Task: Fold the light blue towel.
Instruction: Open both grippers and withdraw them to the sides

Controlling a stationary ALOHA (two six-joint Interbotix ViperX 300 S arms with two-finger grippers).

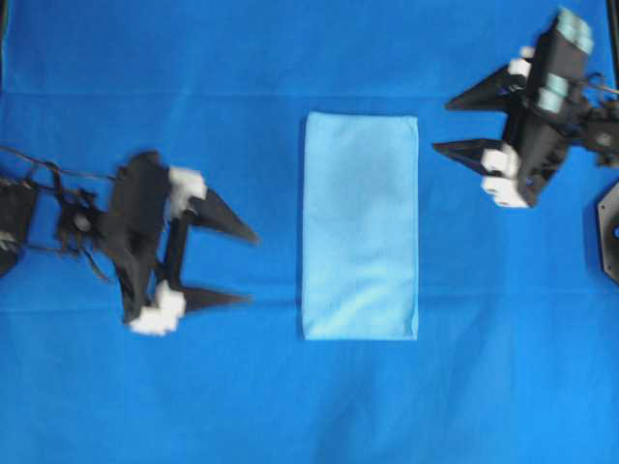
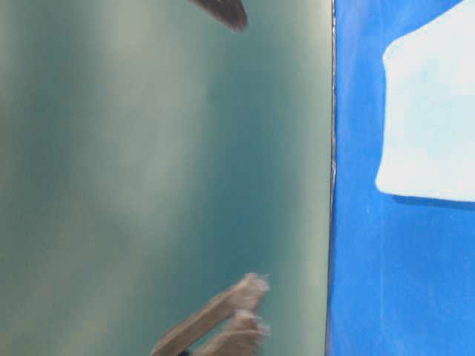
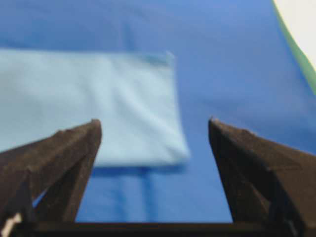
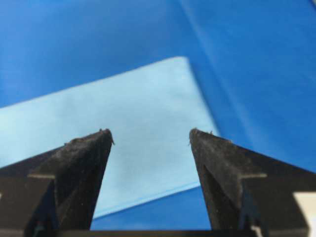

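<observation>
My right gripper should next grab the light blue cloth (image 1: 360,232) by its short edge's corner (image 1: 413,122). Then I will fold the cloth over onto itself.
The light blue towel (image 1: 360,225) lies flat as a tall folded rectangle in the middle of the royal-blue table covering (image 1: 290,406). It also shows in the left wrist view (image 3: 98,103), the right wrist view (image 4: 133,128) and the table-level view (image 2: 434,111). My left gripper (image 1: 250,268) is open and empty, to the left of the towel's lower half and apart from it. My right gripper (image 1: 443,124) is open and empty, to the right of the towel's upper corner and apart from it. In the wrist views both grippers (image 3: 154,123) (image 4: 150,133) hover above the cloth with jaws spread.
A black mount (image 1: 607,227) sits at the right edge. Cables trail behind the left arm (image 1: 39,184). In the table-level view a grey-green wall (image 2: 163,178) fills the left part, with one fingertip (image 2: 223,11) at the top.
</observation>
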